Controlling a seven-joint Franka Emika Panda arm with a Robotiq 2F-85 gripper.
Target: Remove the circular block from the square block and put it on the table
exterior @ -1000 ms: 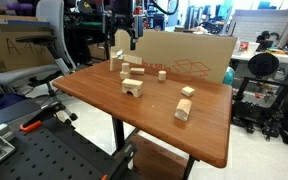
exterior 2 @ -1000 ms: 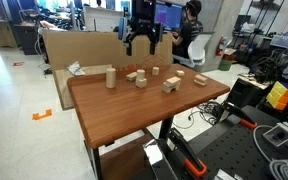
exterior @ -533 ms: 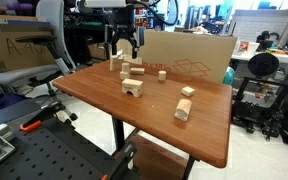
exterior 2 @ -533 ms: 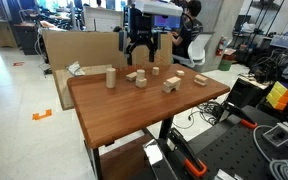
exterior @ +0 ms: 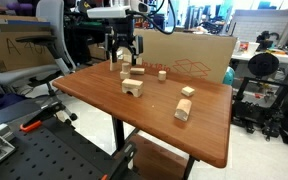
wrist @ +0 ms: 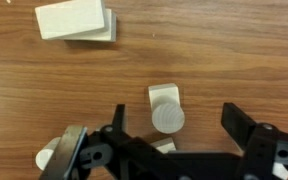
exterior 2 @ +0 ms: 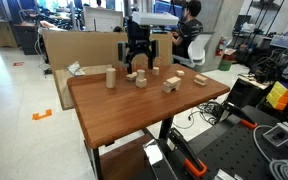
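I need to close my gripper on the block now, because my fingers are level with the round sides of the circular block [wrist: 167, 118] in the wrist view.
In the wrist view the circular block [wrist: 167, 118], a pale round-topped wooden disc, sits on the square block [wrist: 164, 95], whose edge shows behind it, on the reddish-brown table [wrist: 44, 95]. My gripper [wrist: 179, 125] is open, one black finger on each side of the stack and neither touching it. In both exterior views the gripper [exterior: 125, 57] [exterior 2: 137, 66] hangs low over the far side of the table [exterior: 184, 135] [exterior 2: 124, 112], just above the small stack [exterior: 124, 68].
One flat rectangular block lies close to the stack. An arch block [exterior: 132, 88] [exterior 2: 170, 86], a tall upright block [exterior 2: 111, 77] and several other wooden blocks [exterior: 182, 110] are spread over the table. A cardboard sheet [exterior: 189, 58] stands behind it.
The gripper has come down from well above the table to just over the stack, staying open. The blocks have not moved.
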